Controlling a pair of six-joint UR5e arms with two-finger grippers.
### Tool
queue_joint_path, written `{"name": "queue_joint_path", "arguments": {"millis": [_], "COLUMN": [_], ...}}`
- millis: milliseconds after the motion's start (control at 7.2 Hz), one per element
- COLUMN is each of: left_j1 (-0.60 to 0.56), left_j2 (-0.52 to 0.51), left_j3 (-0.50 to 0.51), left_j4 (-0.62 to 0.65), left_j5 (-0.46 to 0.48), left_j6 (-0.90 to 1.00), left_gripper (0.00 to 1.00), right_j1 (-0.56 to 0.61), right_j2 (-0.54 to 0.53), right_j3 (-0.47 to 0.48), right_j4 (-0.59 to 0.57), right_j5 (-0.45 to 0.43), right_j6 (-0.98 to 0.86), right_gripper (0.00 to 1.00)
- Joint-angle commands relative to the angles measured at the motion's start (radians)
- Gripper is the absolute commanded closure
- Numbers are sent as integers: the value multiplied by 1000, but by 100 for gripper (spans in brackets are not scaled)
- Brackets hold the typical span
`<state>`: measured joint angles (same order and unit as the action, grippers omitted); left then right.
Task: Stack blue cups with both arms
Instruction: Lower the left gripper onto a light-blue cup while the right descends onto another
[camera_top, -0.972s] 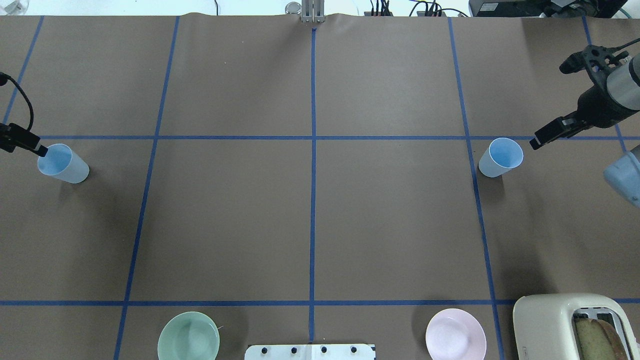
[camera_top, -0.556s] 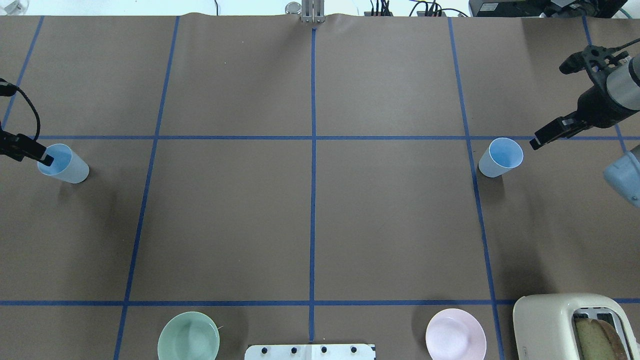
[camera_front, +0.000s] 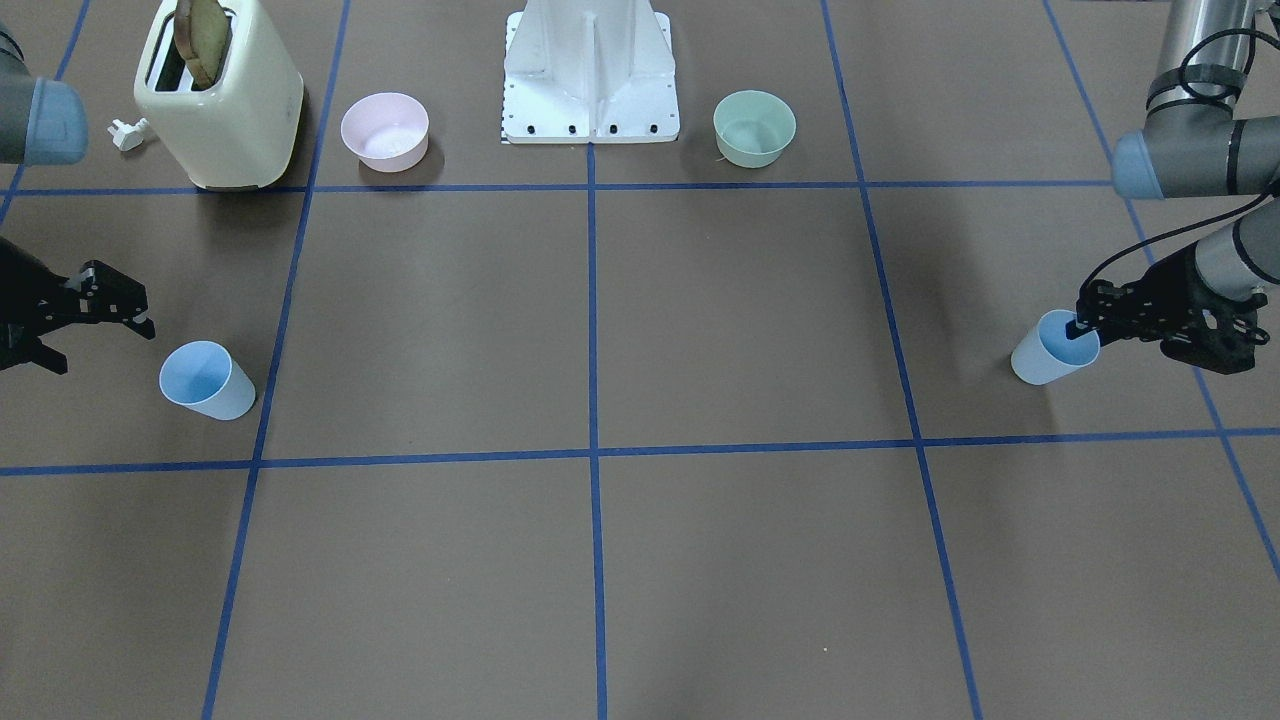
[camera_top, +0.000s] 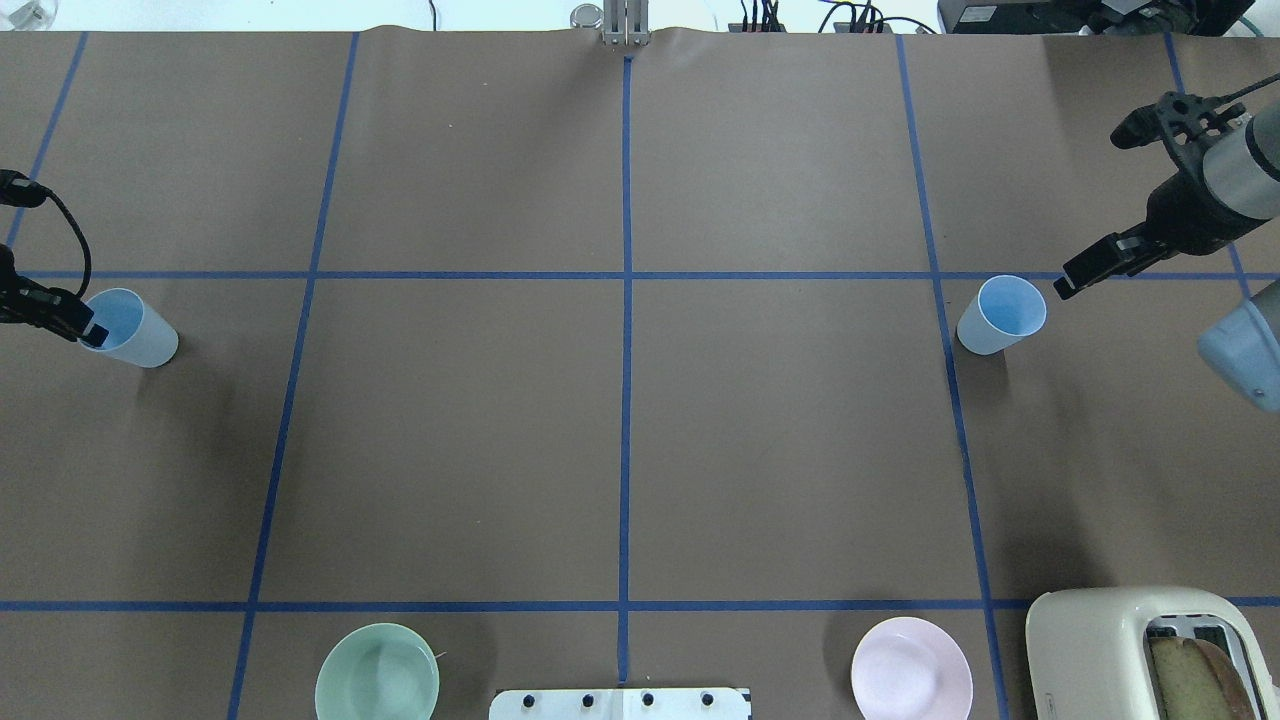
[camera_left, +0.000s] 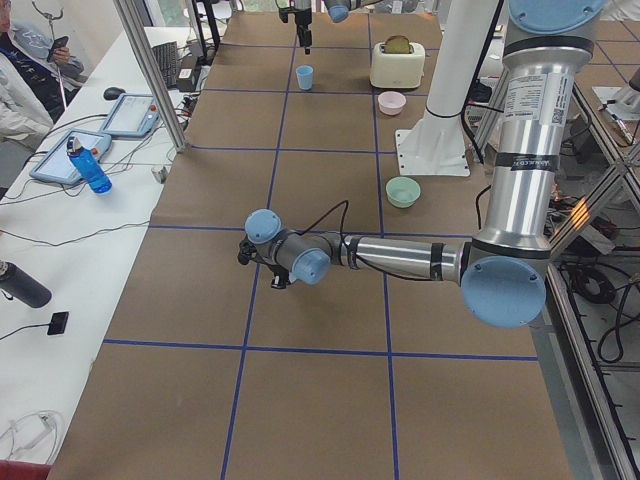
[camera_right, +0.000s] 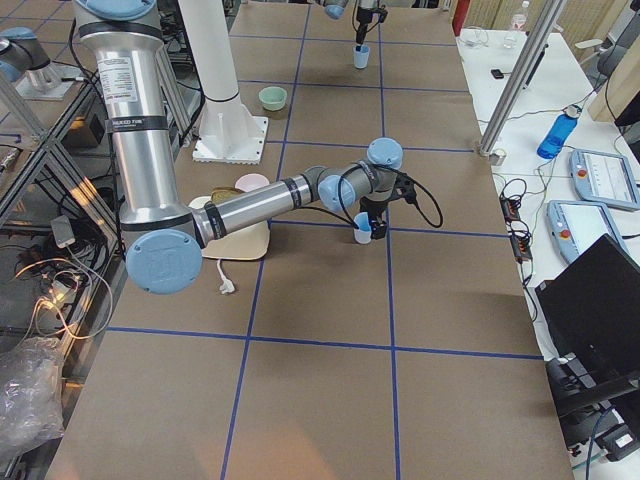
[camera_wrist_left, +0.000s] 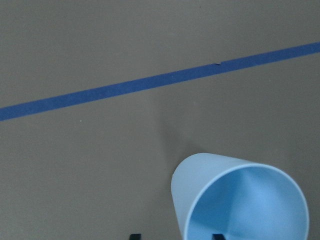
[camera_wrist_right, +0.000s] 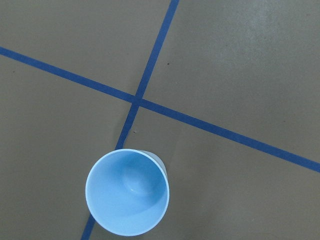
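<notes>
The robot will next use its left gripper to grab the pale-blue cup by its rim (camera_front: 180, 356) (camera_wrist_left: 190, 210), so that it can stack the blue cups.
One pale-blue cup (camera_top: 130, 328) stands upright at the table's left side; it also shows in the front view (camera_front: 1050, 352) and the left wrist view (camera_wrist_left: 240, 202). My left gripper (camera_top: 85, 328) is open and straddles the cup's rim, one fingertip (camera_wrist_left: 216, 236) inside and one outside. The second blue cup (camera_top: 1000, 315) stands upright on the right, also seen in the front view (camera_front: 208, 380) and the right wrist view (camera_wrist_right: 127, 199). My right gripper (camera_top: 1090, 213) is open and empty, above and just beyond this cup, not touching it.
A mint-green bowl (camera_top: 377, 672) and a pink bowl (camera_top: 911, 669) sit near the white base post (camera_front: 590, 75). A cream toaster (camera_top: 1150, 650) with bread in it stands at the near right corner. Blue tape lines cross the brown table.
My left gripper has moved down and nearer, its fingertip going deeper into the left cup. My right gripper has shifted slightly left. Both cups stay in place.
</notes>
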<state>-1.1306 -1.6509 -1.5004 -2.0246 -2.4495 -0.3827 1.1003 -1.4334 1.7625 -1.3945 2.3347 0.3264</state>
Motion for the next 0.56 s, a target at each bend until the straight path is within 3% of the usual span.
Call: {"name": "queue_joint_path", "arguments": {"millis": [0, 278, 417], "left_j1": [2, 0, 0], "left_j2": [-9, -42, -97], "left_j3": [-30, -56, -129], "left_j4": [13, 51, 216], "left_j5": [0, -9, -34], "left_j6": [-2, -7, -22], "left_gripper": [100, 100, 100], "right_j1": [0, 0, 0], "right_j2": [1, 5, 8], "right_j3": [-5, -12, -27], "right_j4": [0, -1, 0], "right_j5": [0, 0, 0], "right_j6": [-1, -1, -1], "right_gripper": [1, 1, 1]}}
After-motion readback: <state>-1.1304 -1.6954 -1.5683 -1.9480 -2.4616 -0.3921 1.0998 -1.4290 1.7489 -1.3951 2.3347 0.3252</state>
